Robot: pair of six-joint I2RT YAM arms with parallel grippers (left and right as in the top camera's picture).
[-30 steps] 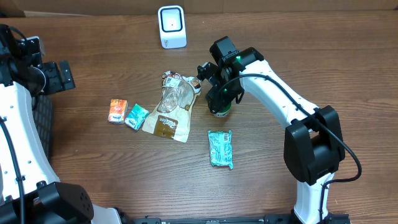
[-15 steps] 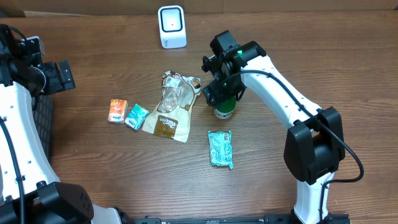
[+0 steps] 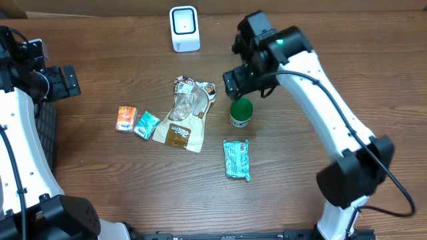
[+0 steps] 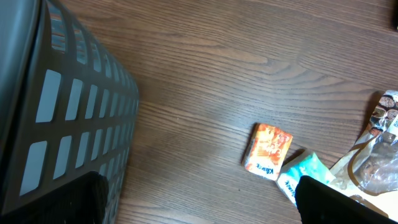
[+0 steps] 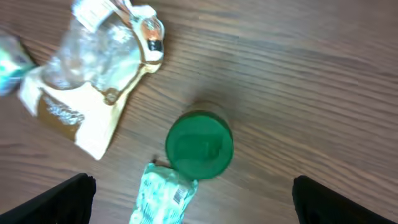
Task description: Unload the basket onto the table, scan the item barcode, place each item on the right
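To leave the small jar's body free for barcode scanning, my right gripper will next grab opposite sides of its green lid (image 3: 241,113) (image 5: 199,145).
A small jar with a green lid (image 3: 241,113) stands upright on the wooden table, and the right wrist view looks straight down on the jar (image 5: 199,144). My right gripper (image 3: 247,79) hovers above and slightly behind it, open, with nothing between its fingers (image 5: 194,202). The white barcode scanner (image 3: 184,28) stands at the back of the table. At the far left edge my left gripper (image 3: 67,81) is open and empty (image 4: 202,202), away from all the items.
A clear-and-brown snack bag (image 3: 183,120) lies left of the jar. A teal wrapper (image 3: 236,159) with a small barcode lies in front of it. An orange pack (image 3: 125,119) and a teal pack (image 3: 146,125) lie further left. A dark slotted basket (image 4: 62,112) stands at the left edge.
My right gripper opened, let go of the green-lidded jar and rose up and back from it. The jar stays standing on the table. The left arm has not moved.
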